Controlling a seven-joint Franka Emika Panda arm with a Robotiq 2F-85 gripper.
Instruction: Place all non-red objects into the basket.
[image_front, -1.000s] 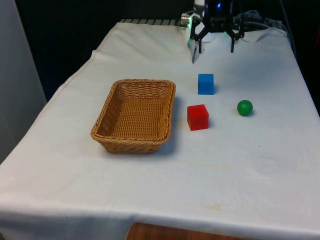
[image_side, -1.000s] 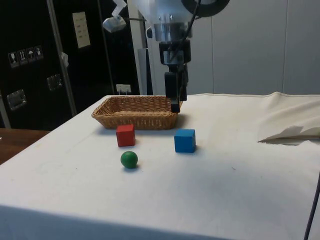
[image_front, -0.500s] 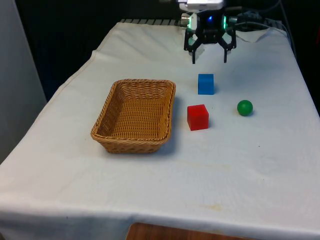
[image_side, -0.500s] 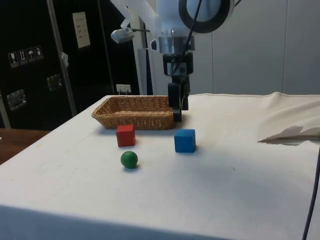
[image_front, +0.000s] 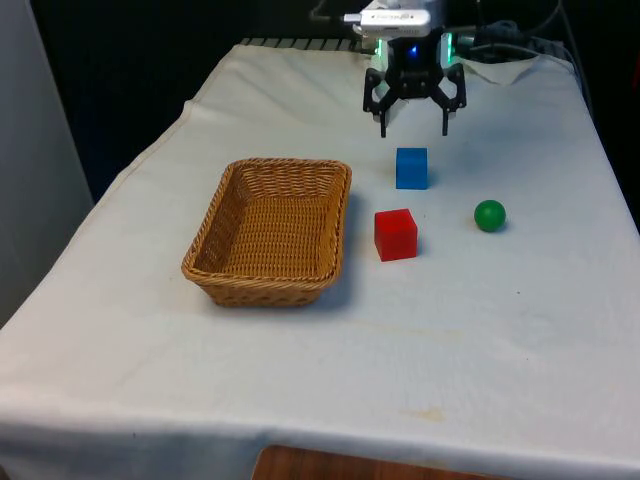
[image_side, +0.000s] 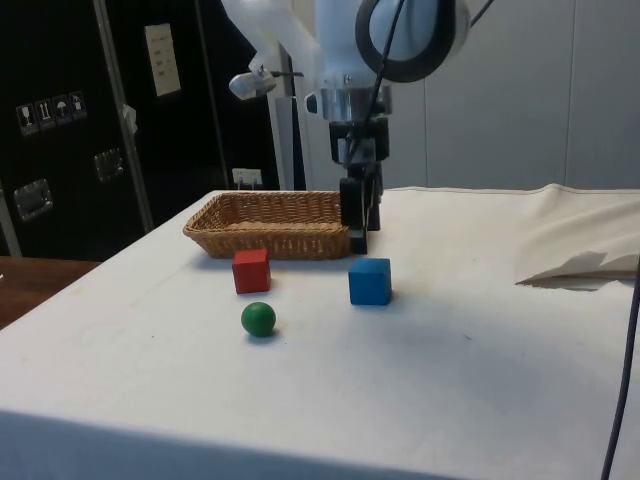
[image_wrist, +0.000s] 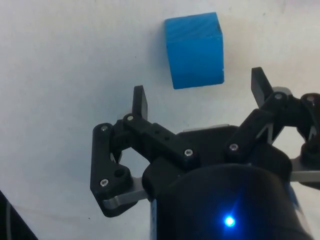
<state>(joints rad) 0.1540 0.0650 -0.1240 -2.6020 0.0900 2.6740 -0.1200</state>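
Note:
I will next grab the blue cube by two opposite sides with my gripper, so that I can put it into the basket (image_front: 270, 230).
A blue cube (image_front: 411, 167) (image_side: 370, 281) (image_wrist: 194, 50) rests on the white cloth. My gripper (image_front: 414, 127) (image_side: 358, 243) (image_wrist: 200, 96) hangs open a little above the cloth, just beyond the cube on the robot's side, with nothing between its fingers. A green ball (image_front: 489, 215) (image_side: 258, 319) lies towards the front view's right. A red cube (image_front: 395, 234) (image_side: 251, 270) stands in front of the blue cube, to the right of the wicker basket (image_front: 270, 230) (image_side: 270, 223), which has nothing in it.
The cloth is bunched into folds (image_side: 580, 265) at the robot's end of the table. A strip of bare wood (image_front: 330, 465) shows at the table's near edge.
The gripper has come down and moved nearer to the blue cube, staying open. The cubes, ball and basket have not moved.

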